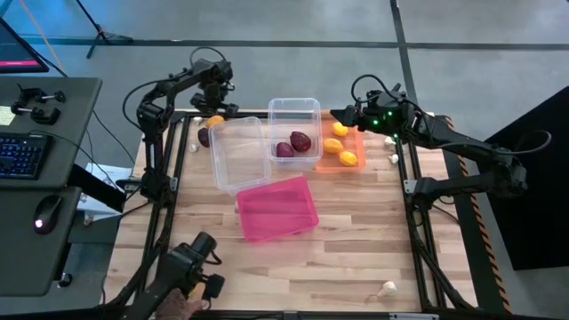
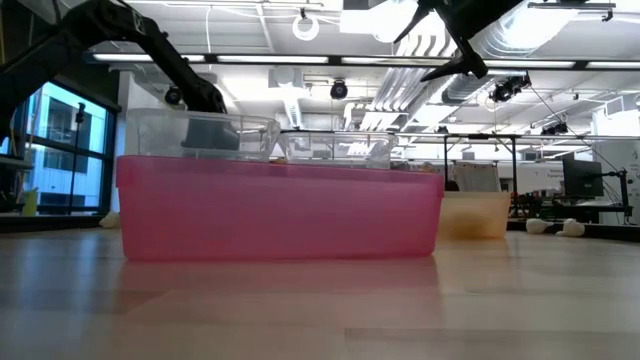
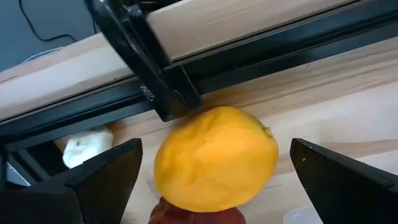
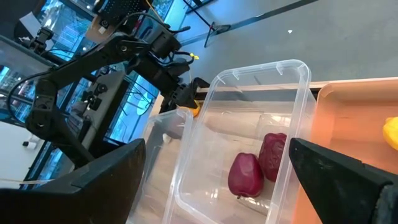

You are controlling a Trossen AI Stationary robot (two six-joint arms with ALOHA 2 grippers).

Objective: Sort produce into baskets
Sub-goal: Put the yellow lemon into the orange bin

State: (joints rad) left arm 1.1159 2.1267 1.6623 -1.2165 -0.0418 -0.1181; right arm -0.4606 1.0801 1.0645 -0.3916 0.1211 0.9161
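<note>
The yellow lemon goes into the orange bin (image 1: 331,162); my left gripper should grab its rounded sides next.
A yellow lemon (image 3: 214,158) lies on the table at the far left (image 1: 214,120), beside a dark red onion (image 1: 204,136) and a garlic bulb (image 3: 87,146). My left gripper (image 3: 214,183) is open above it, one finger on either side of the lemon and not touching it. My right gripper (image 4: 214,186) is open and empty, above the far edge of the orange bin (image 1: 331,162), which holds three lemons (image 1: 348,158). A clear bin (image 1: 295,108) holds two red onions (image 4: 245,175). A second clear bin (image 1: 238,156) and the pink bin (image 1: 277,206) show nothing inside.
Garlic bulbs lie right of the orange bin (image 1: 389,140) (image 1: 395,158), near the front right edge (image 1: 388,287) and at the far left (image 1: 194,148). The table's black frame rail (image 3: 168,87) runs just behind the lemon. A desk with a keyboard (image 1: 22,153) stands left of the table.
</note>
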